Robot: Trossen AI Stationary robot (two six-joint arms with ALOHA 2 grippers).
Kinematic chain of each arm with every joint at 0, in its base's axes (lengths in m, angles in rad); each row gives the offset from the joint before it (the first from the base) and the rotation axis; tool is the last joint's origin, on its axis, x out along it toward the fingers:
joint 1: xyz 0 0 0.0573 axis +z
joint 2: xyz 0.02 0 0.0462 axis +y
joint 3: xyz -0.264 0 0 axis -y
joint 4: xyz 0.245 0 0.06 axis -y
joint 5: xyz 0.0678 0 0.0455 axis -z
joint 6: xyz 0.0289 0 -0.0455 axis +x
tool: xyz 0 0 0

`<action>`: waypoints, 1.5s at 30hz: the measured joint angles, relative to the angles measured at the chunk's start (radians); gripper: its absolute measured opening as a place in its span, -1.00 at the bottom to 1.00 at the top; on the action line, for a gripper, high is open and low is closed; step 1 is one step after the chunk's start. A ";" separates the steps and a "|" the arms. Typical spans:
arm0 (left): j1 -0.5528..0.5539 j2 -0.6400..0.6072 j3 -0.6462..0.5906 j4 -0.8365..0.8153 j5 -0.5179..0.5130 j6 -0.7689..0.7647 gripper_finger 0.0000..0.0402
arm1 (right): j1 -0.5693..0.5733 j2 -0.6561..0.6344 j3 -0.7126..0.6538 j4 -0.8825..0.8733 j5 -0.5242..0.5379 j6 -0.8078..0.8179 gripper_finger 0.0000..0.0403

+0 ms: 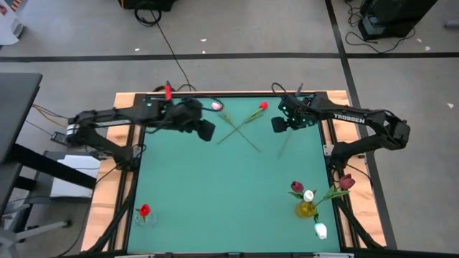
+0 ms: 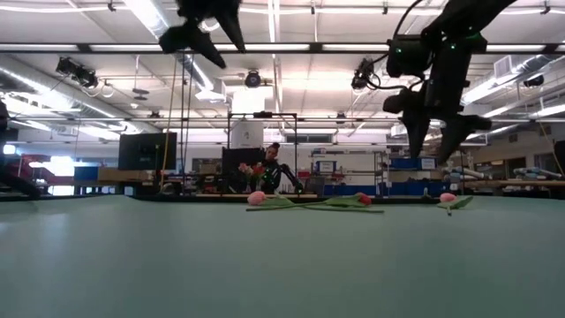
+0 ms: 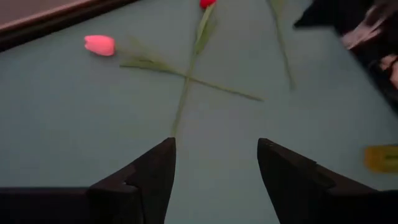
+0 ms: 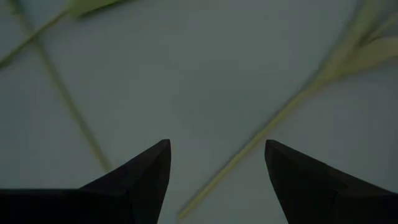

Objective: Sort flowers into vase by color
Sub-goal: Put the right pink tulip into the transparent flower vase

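Observation:
The right gripper grabs the pink tulip by its bare stem next, to sort it into the small vase.
Two flowers lie crossed on the green table near its far edge: a pink tulip and a red tulip, their stems crossing. A third flower's stem lies below my right gripper; its pink head shows in the low view. My left gripper hovers open, left of the crossed stems. My right gripper hovers open to their right, pointing steeply down over the third stem. A small vase holds a red flower; a yellow vase holds maroon and white ones.
A white object sits near the yellow vase at the near right corner. The wooden table frame borders the green mat. The mat's middle and near part lie bare between the two vases.

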 joint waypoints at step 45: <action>0.575 0.285 0.000 0.096 0.466 0.786 0.15 | -0.289 0.211 -0.172 0.245 0.024 0.299 -0.94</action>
